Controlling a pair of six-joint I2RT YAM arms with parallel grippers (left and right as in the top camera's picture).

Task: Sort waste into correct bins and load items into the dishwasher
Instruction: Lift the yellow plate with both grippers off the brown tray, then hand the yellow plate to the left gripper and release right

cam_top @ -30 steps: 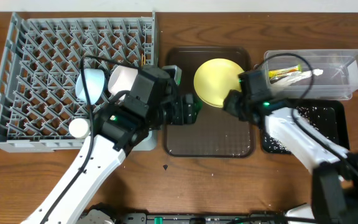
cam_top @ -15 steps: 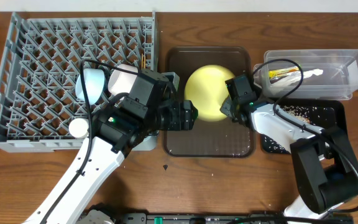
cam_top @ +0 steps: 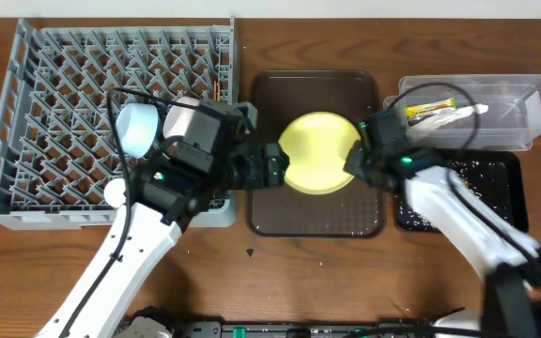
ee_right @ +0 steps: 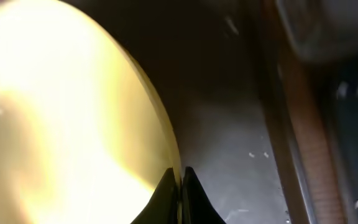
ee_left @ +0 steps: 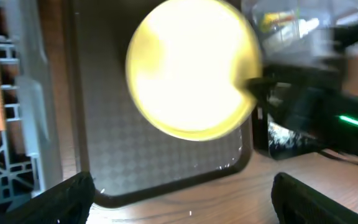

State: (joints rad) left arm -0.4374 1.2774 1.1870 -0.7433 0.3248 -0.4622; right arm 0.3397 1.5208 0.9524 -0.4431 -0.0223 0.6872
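I need to pinch the plate's rack-side rim (cam_top: 284,157) with my left gripper next, opposite my right gripper, to stand the plate edgewise in the dishwasher rack (cam_top: 64,84).
The round yellow plate (cam_top: 316,155) hangs tilted over the brown serving tray (cam_top: 316,221), and my right gripper (cam_top: 355,161) is shut on its right rim. In the right wrist view the fingertips (ee_right: 180,186) pinch the plate (ee_right: 61,124) edge. My left gripper (cam_top: 275,169) stands open just left of the plate, touching nothing. Its wide-apart fingers (ee_left: 67,199) frame the plate (ee_left: 191,68) from below. In the grey dishwasher rack (cam_top: 64,84) sit a light-blue bowl (cam_top: 137,129) and a white bowl (cam_top: 186,120), with chopsticks (cam_top: 217,90) near its right wall.
A clear tub (cam_top: 505,117) at the back right holds wrappers (cam_top: 432,113). In front of it lies the black tray (cam_top: 496,178) with pale rice scraps (cam_top: 419,218). Bare wooden table (cam_top: 346,282) runs along the front edge.
My right gripper closed on the plate's rim and brought the plate forward over the tray. The left gripper's fingers spread wider and its arm shifted slightly left.
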